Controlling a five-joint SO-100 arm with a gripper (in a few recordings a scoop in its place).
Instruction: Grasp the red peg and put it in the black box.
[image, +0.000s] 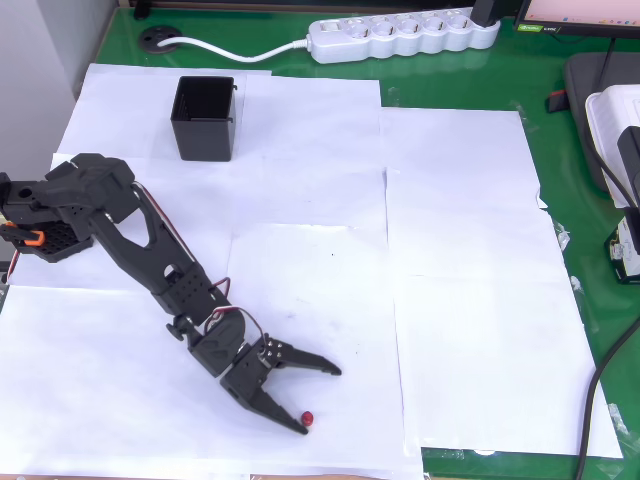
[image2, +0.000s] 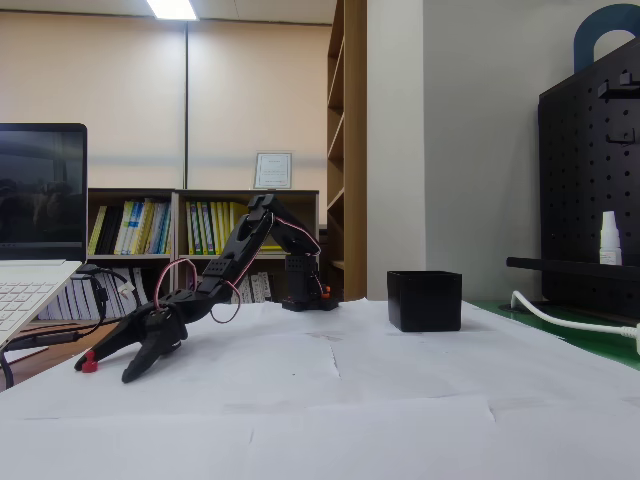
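Observation:
My gripper is to pick up the red peg by its body (image: 307, 418) next, so that it can drop the tiny red peg into the black box (image: 205, 117).
The red peg (image: 308, 417) is a tiny dark-red nub on the white paper near the front edge; in the fixed view the red peg (image2: 89, 365) sits at the far left. My gripper (image: 322, 398) is open low over the paper, one fingertip right beside the peg and the other finger (image: 318, 364) spread well away from it. In the fixed view the gripper (image2: 107, 367) angles down to the table. The black box (image: 205, 117) stands upright at the back left, far from the gripper, and appears as a square black box (image2: 425, 300) right of the arm.
White paper sheets (image: 460, 260) cover the green table. A white power strip (image: 405, 35) lies along the back edge. A laptop (image2: 30, 260) stands at the left in the fixed view. Cables and devices (image: 615, 150) sit at the right edge.

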